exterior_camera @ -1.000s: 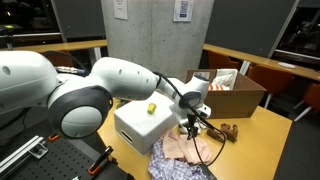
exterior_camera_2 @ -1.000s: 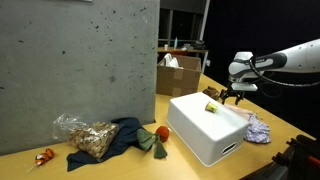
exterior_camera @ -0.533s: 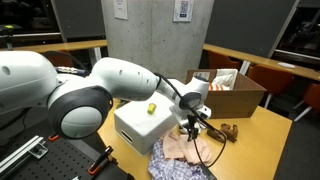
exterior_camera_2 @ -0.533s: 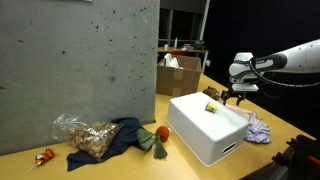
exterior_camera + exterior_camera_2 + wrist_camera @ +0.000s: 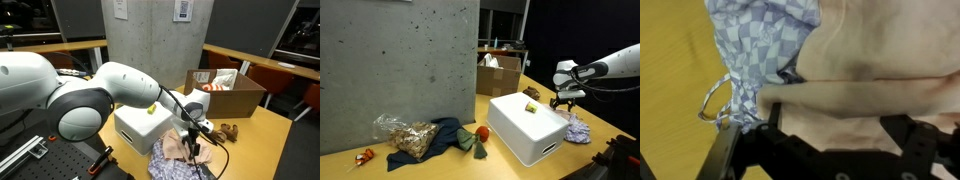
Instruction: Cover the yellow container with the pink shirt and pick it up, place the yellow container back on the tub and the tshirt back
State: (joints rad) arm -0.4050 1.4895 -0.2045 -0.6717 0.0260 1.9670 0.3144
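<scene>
The robot's gripper next needs to grab the pink shirt (image 5: pixel 180 148) by a fold near its edge to cover the yellow container, and this leaves the rest of the shirt free to drape.
A small yellow container (image 5: pixel 151 106) lies on its side on top of the upturned white tub (image 5: pixel 135 128); both also show in an exterior view, the container (image 5: pixel 530 108) on the tub (image 5: pixel 525 135). The pink shirt (image 5: pixel 180 148) lies crumpled on the table beside the tub, on a blue checked cloth (image 5: pixel 760 30). My gripper (image 5: pixel 193 143) (image 5: pixel 566 103) is low over the shirt, right of the tub. In the wrist view its jaws (image 5: pixel 840 125) are open, with pink shirt (image 5: pixel 870 60) fabric filling the gap between the fingers.
An open cardboard box (image 5: pixel 232 95) stands behind the shirt. A brown object (image 5: pixel 228 130) lies close to the gripper. A concrete pillar (image 5: pixel 400 60) stands behind a plastic bag (image 5: pixel 405 135), a dark cloth and a small orange toy (image 5: pixel 472 133). A fabric loop (image 5: pixel 715 100) hangs from the checked cloth.
My gripper has moved down and away from the tub's top edge, onto the pink shirt. The yellow container and the tub have not moved.
</scene>
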